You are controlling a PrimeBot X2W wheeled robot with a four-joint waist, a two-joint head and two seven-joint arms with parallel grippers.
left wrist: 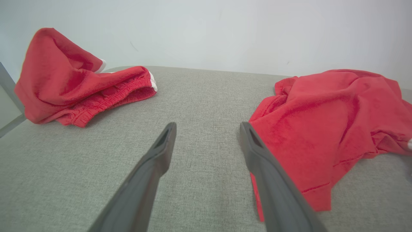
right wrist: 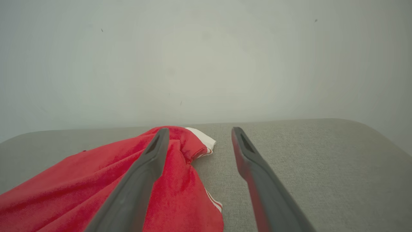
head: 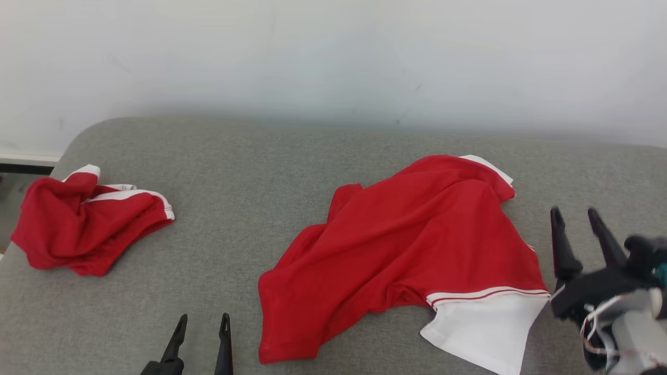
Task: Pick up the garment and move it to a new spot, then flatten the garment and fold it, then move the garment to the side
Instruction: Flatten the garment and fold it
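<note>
My left gripper should next grip the rumpled red garment by its red hem corner [head: 273,351], at the garment's end opposite the white trim [head: 484,292]. Then it can spread the garment flat.
A red garment [head: 411,245] with white sleeve and white trim lies crumpled in the middle-right of the grey cushioned surface [head: 250,208]. It also appears at the right of the left wrist view [left wrist: 328,122] and at the lower left of the right wrist view [right wrist: 106,187]. My right gripper [head: 576,213] stands open just right of the garment, holding nothing; in its own view the right gripper [right wrist: 198,130] has cloth behind its left finger. My left gripper [head: 203,320] is open near the front edge, left of the garment, with bare cushion between the fingers [left wrist: 207,125].
A second red garment [head: 86,224] with white stripes is bunched at the far left of the cushion [left wrist: 74,80]. A pale wall [head: 333,57] rises behind the surface. The cushion's left edge drops off near a dark strip [head: 26,169].
</note>
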